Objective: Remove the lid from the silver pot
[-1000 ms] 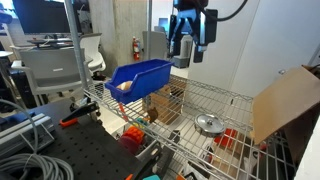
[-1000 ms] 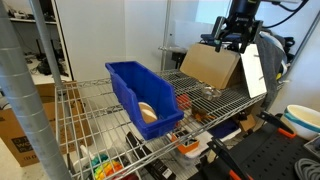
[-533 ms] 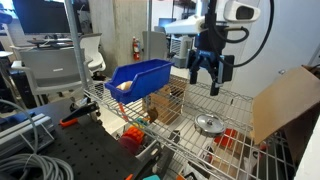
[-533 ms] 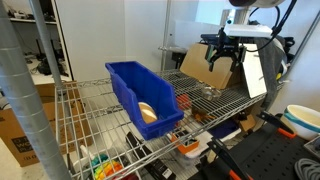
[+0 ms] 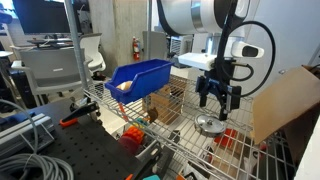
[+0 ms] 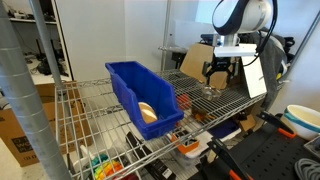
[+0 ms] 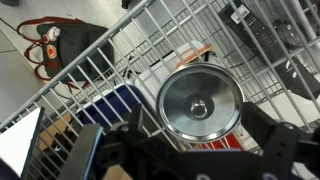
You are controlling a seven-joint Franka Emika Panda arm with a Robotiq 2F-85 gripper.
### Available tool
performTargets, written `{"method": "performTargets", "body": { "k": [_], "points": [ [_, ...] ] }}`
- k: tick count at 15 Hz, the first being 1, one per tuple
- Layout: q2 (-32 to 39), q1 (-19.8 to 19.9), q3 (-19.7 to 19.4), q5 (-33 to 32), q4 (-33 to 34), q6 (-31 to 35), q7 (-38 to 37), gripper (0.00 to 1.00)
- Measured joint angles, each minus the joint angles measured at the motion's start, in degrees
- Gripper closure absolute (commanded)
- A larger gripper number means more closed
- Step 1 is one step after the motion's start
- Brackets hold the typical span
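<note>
My open fingers are still above the lid and its small knob (image 5: 209, 121) (image 7: 199, 108), with a gap between them and the lid in an outside view. My gripper needs to go lower before it closes on the lid.
The round silver lid (image 7: 199, 102) with a small central knob lies on the silver pot on the wire shelf; it fills the middle of the wrist view. It shows in both exterior views (image 5: 209, 124) (image 6: 209, 90). The pot itself shows below the lid in the exterior views. My gripper (image 5: 217, 104) (image 6: 219, 79) hangs open just above the lid, fingers apart on either side of it, touching nothing. In the wrist view the dark fingers (image 7: 190, 150) frame the lid's lower edge.
A large blue plastic bin (image 5: 137, 76) (image 6: 142, 93) stands on the wire shelf (image 5: 175, 105) away from the lid, holding a tan object. A cardboard sheet (image 5: 285, 100) (image 6: 210, 65) leans close behind the lid. A lower shelf holds orange items.
The arm has come down from high above the shelf to just over the lid, with the fingers staying open.
</note>
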State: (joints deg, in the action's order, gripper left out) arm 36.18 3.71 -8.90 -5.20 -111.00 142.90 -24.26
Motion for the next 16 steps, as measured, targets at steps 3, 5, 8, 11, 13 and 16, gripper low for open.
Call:
{"method": "performTargets", "body": {
  "k": [3,5,8,11,13,16],
  "points": [
    [3.2,-1.0,-0.9,0.0,2.7,0.0,-1.0,0.05],
    [4.9,-1.7,-1.5,0.0,4.2,-0.1,-1.6,0.30],
    [6.6,-2.6,-2.3,0.0,6.0,-0.2,-2.5,0.47],
    [7.9,-3.1,-2.7,0.0,7.5,-0.4,-3.2,0.69],
    [8.2,-3.2,-2.7,0.1,8.3,-1.4,-3.5,0.84],
    [8.4,-3.2,-2.8,0.4,9.6,-4.1,-3.7,1.00]
  ]
}}
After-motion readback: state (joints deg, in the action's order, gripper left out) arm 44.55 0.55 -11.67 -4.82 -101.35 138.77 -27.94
